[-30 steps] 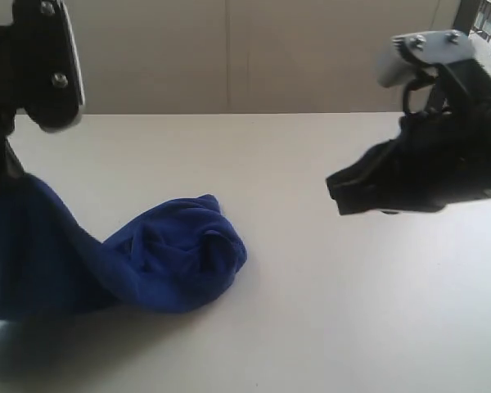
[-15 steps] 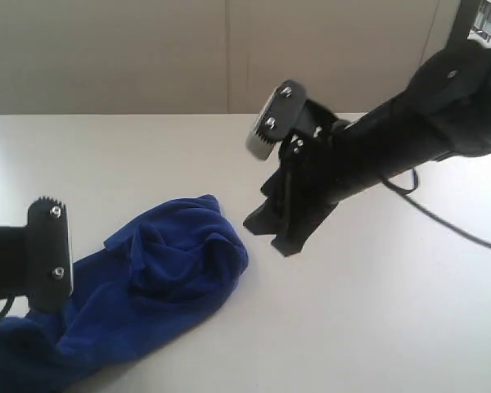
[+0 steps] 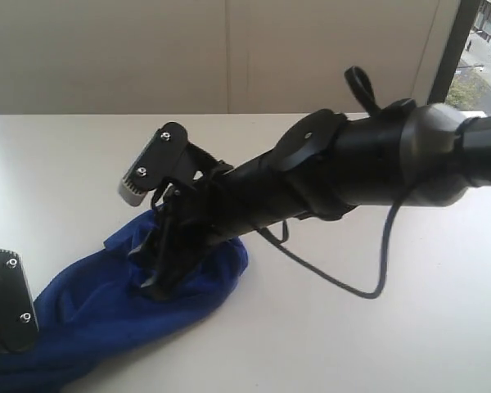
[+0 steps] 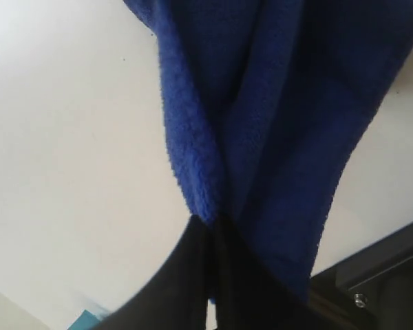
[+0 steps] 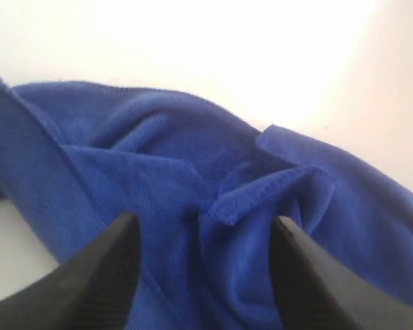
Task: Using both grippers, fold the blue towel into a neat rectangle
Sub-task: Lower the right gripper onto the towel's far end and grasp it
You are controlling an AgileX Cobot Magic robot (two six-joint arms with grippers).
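I need to grab the blue towel by its hemmed fold (image 5: pixel 227 207) with my right gripper next, to spread it for folding into a neat rectangle.
The blue towel (image 3: pixel 90 319) lies crumpled on the white table (image 3: pixel 376 344), running from a heap near the middle to the lower left corner. My right gripper (image 3: pixel 158 274) has reached across from the right and hangs open just over the heap. In the right wrist view its two fingers stand wide apart around a hemmed fold of the blue towel (image 5: pixel 261 185), right gripper (image 5: pixel 205 230). In the left wrist view my left gripper (image 4: pixel 213 227) is shut on a bunched strip of the blue towel (image 4: pixel 275 103). The exterior view shows the left arm's bracket plate (image 3: pixel 8 299).
The right arm's thick black body (image 3: pixel 368 164) crosses the middle of the table with a black cable (image 3: pixel 376 278) looping beneath it. A beige wall (image 3: pixel 147 57) stands behind the table's far edge. A window (image 3: pixel 483 41) is at the top right.
The right arm swung left across the table and down onto the towel heap, its jaws opening on the way. The left arm sank low at the left, laying the hanging cloth down.
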